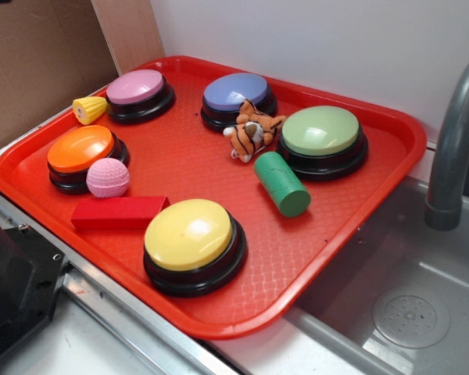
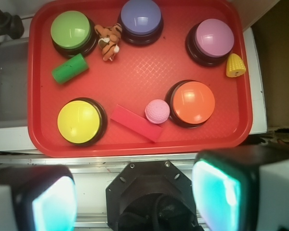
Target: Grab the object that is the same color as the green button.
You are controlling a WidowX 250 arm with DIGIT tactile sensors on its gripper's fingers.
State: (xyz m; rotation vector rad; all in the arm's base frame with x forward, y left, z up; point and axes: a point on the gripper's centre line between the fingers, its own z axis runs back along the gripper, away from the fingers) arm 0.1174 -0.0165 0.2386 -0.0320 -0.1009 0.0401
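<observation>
My gripper should next grip the green cylinder block by its curved sides, so that it picks out the object matching the green button (image 1: 321, 130).
The object, a short green cylinder (image 1: 282, 183) (image 2: 70, 68), lies on its side on the red tray (image 1: 352, 211) (image 2: 135, 147), just in front of the green button (image 1: 321, 130) (image 2: 71, 30). In the wrist view my gripper (image 2: 135, 195) stands open high above the tray's near edge, its two pale fingers (image 2: 216, 195) wide apart with nothing between them. The cylinder is far from the fingers, toward the tray's left side in that view. In the exterior view the gripper does not show.
On the tray also sit yellow (image 1: 189, 234), orange (image 1: 81, 148), pink (image 1: 135, 86) and purple (image 1: 235, 91) buttons, a toy tiger (image 1: 250, 131), a pink ball (image 1: 107, 177), a red block (image 1: 119, 212) and a toy corn (image 1: 89, 109). A sink (image 1: 399, 305) and faucet (image 1: 453, 148) are at the right.
</observation>
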